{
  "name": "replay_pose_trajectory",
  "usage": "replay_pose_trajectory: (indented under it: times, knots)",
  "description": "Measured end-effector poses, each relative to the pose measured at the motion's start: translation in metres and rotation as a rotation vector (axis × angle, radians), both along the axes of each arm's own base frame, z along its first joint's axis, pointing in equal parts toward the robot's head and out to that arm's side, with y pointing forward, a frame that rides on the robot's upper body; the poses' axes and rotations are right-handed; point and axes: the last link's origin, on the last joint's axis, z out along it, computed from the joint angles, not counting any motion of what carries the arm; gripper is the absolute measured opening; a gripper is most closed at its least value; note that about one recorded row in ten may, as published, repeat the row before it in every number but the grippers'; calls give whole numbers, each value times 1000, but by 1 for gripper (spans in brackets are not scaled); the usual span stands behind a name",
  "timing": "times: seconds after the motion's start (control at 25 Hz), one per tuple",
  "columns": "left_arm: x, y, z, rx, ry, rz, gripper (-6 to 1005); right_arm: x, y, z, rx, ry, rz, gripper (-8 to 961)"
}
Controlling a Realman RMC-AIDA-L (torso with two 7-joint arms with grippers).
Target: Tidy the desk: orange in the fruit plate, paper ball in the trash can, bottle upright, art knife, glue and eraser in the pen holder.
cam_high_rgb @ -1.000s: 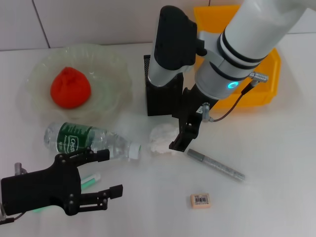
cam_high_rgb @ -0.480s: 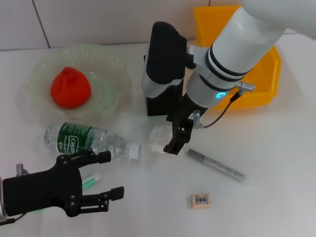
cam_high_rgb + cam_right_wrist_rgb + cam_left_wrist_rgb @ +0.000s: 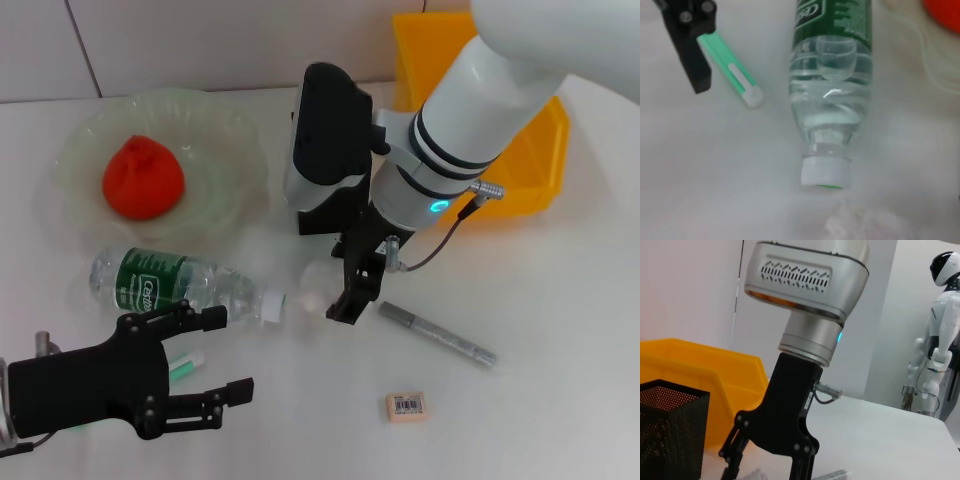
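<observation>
The fingers of the robot's right gripper reach down over the paper ball (image 3: 312,288) (image 3: 867,225), on either side of it. The right gripper needs to close now, and it would hold the ball.
The orange (image 3: 143,177) lies in the pale green fruit plate (image 3: 225,140). A clear bottle (image 3: 175,282) with a green label lies on its side, cap toward the paper ball (image 3: 312,288). My right gripper (image 3: 338,300) hangs over the ball, its fingers (image 3: 800,467) spread open on either side of it. Behind that arm, the black mesh pen holder (image 3: 318,220) is mostly hidden. The silver marker pen (image 3: 437,333) and the eraser (image 3: 406,405) lie on the table. My left gripper (image 3: 232,352) is open at the front left, over the green art knife (image 3: 183,367).
A yellow bin (image 3: 530,150) stands at the back right behind the right arm. The right wrist view shows the bottle cap (image 3: 825,172) close to the paper ball (image 3: 865,225), and the green art knife (image 3: 730,72) beside a left gripper finger (image 3: 690,45).
My right gripper has moved left and down onto the paper ball, now covering part of it. The left arm has barely shifted.
</observation>
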Motion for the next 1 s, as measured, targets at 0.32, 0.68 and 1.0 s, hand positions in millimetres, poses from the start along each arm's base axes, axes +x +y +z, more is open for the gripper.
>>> replay_pose_trajectory:
  times: [0.32, 0.68, 1.0]
  knots:
    - [0, 0, 0, 0, -1, 0, 865, 1, -1, -4, -1, -1, -3, 760]
    - [0, 0, 0, 1, 0, 1, 865, -3, -4, 3, 12, 45, -36, 488]
    - [0, 0, 0, 1, 2, 3, 864, -17, 0, 87, 230, 225, -94, 462]
